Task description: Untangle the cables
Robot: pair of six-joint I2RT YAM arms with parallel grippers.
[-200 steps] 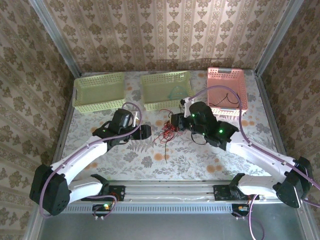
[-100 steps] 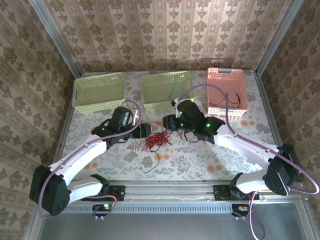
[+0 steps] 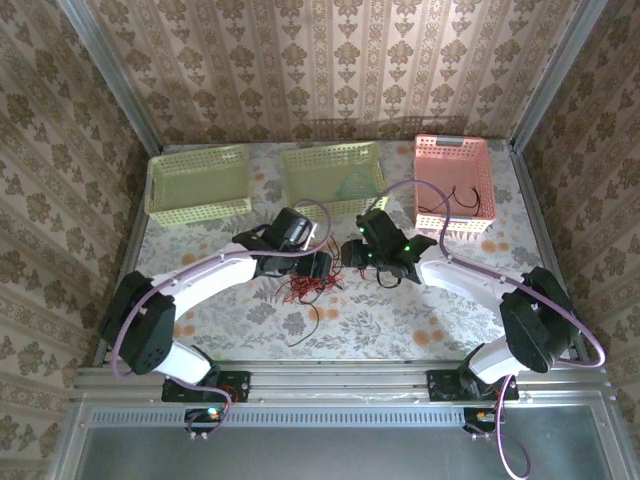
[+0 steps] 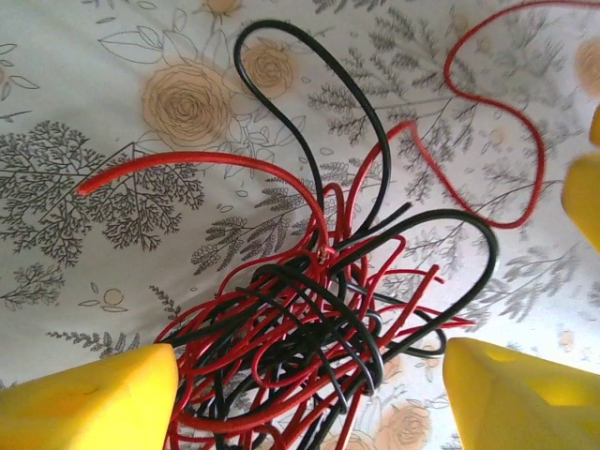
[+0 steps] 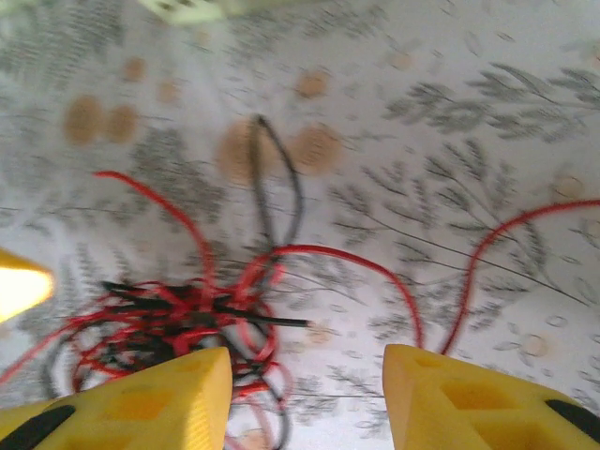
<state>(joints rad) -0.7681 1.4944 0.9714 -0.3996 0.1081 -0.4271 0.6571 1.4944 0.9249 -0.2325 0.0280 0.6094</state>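
Observation:
I should next grab pieces of black cable with my left gripper on the side of the knot away from my right gripper. Then I will pull the cables apart and untangle them.
A knot of red and black cables [image 3: 303, 289] lies mid-table, and one black strand [image 3: 304, 331] trails toward the near edge. In the left wrist view the tangle [image 4: 300, 337] sits between the yellow fingers [image 4: 94, 398] of my left gripper [image 4: 309, 398], which is open around it. My left gripper [image 3: 318, 266] hovers at the knot's upper edge. My right gripper [image 3: 352, 253] is just right of it, open. In the blurred right wrist view, the right gripper [image 5: 302, 398] has the tangle [image 5: 159, 319] by its left finger [image 5: 131, 403], and a red loop [image 5: 375, 272] runs ahead.
Three baskets line the back: a green basket [image 3: 198, 181], a second green basket [image 3: 312, 184] holding a pale teal cable [image 3: 352, 185], and a pink basket [image 3: 479, 178] holding a black cable [image 3: 455, 197]. The two grippers are close together; the right one's yellow finger [image 4: 586, 187] shows in the left wrist view.
The left arm has swung right, bringing its gripper up to the tangle. The tangle has slid left and nearer. The right gripper has come down and now hangs beside the left one.

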